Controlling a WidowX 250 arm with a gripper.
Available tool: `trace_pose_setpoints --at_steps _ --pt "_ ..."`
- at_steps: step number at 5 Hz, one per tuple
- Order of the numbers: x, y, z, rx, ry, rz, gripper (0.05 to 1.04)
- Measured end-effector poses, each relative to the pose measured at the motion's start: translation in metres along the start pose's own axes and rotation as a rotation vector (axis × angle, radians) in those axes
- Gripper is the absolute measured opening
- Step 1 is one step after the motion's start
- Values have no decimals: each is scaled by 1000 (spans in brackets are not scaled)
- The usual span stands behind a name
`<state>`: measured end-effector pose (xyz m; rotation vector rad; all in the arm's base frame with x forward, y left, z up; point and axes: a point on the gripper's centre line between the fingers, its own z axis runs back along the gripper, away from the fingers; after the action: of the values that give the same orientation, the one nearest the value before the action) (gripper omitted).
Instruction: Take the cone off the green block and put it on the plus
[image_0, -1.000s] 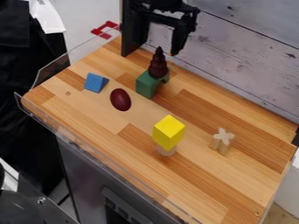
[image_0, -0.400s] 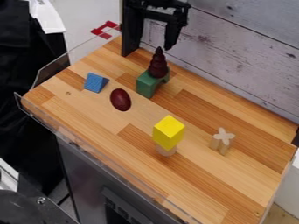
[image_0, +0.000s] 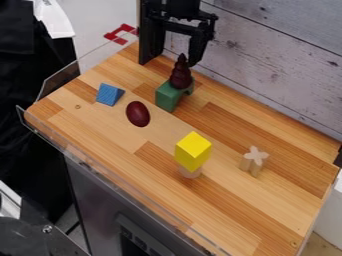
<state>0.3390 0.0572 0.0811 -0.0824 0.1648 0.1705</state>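
Note:
My gripper grabs the ridged sides of the dark red cone (image_0: 180, 76) next, to move it off the green block and onto the plus.
The black gripper (image_0: 174, 56) hangs at the upper part of the view, open, just above and behind the cone's tip. Its right finger shows against the white wall; the left one blends into a black post. The dark red ridged cone (image_0: 180, 76) stands upright on the green block (image_0: 169, 96), with nothing holding it. To the lower right, the pale wooden plus (image_0: 254, 158) stands upright on the wooden table (image_0: 140, 165), its cross-shaped top facing up.
A yellow block (image_0: 193, 151) rests on a round wooden piece (image_0: 190, 172) between the green block and the table's front edge. A dark red egg (image_0: 137, 114) and a blue block (image_0: 109, 94) lie to the left. The plank wall (image_0: 280, 70) rises behind.
Since the earliest frame the gripper has shifted slightly left; since the later one it has come down a little toward the cone. The cone and blocks have stayed put.

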Motion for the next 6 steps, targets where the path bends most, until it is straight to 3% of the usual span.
trace_pose_setpoints --at_steps 2,3,4,6 --pt "11 1 -20 -32 45 18 950" --pt "14 1 -28 -41 65 27 668" --pt "17 2 -25 -46 52 30 453" --pt "11 -3 -23 -38 84 26 452"
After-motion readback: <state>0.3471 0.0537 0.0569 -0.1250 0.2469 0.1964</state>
